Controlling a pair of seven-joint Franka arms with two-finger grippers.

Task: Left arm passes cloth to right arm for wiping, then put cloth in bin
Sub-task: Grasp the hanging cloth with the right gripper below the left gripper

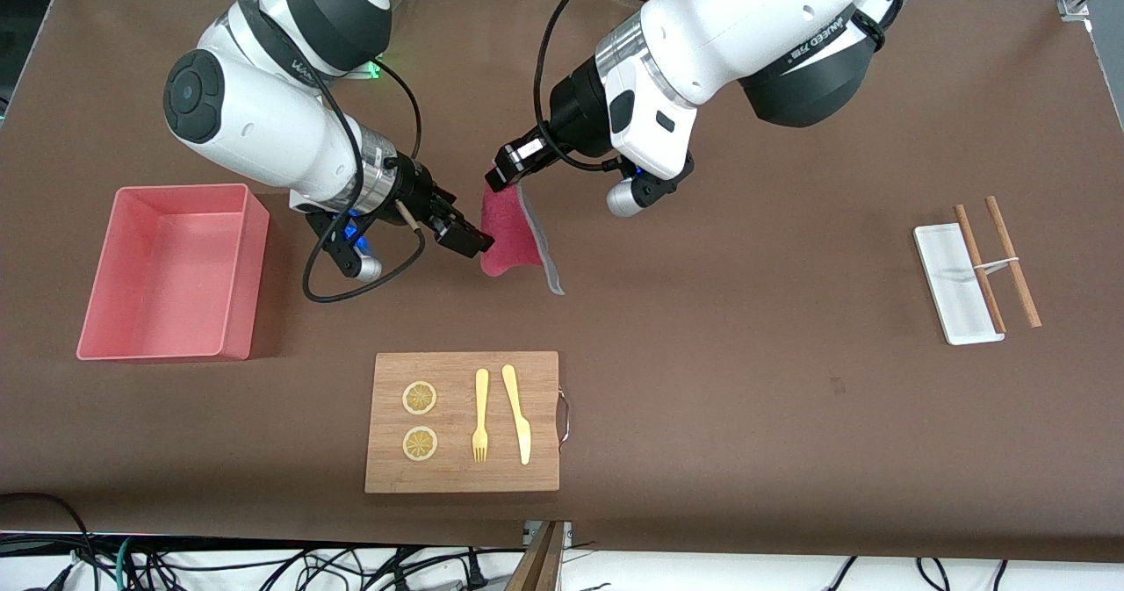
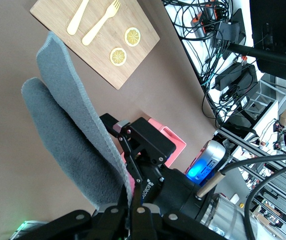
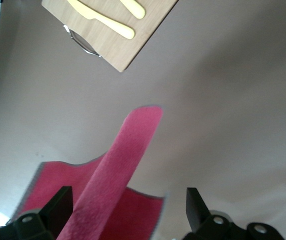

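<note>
The cloth's grey-trimmed corner (image 1: pixel 555 285) should stay free for wiping, so my right gripper next needs to grab the cloth by its raised pink fold (image 1: pixel 493 234).
The crimson-pink cloth (image 1: pixel 511 235) with its grey edge hangs in the air over the middle of the table. My left gripper (image 1: pixel 502 176) is shut on its top corner. In the left wrist view the grey reverse of the cloth (image 2: pixel 67 125) hangs down from my left gripper (image 2: pixel 131 202). My right gripper (image 1: pixel 474 241) is open at the cloth's side edge. In the right wrist view a fold of the cloth (image 3: pixel 117 160) lies between the spread fingers (image 3: pixel 60 202) of my right gripper (image 3: pixel 127 207). The salmon-pink bin (image 1: pixel 250 284) stands empty toward the right arm's end.
A wooden cutting board (image 1: pixel 463 468) nearer the front camera carries two lemon slices, a yellow fork and a knife. A small white board (image 1: pixel 953 288) with two wooden legs (image 1: pixel 1010 257) lies toward the left arm's end.
</note>
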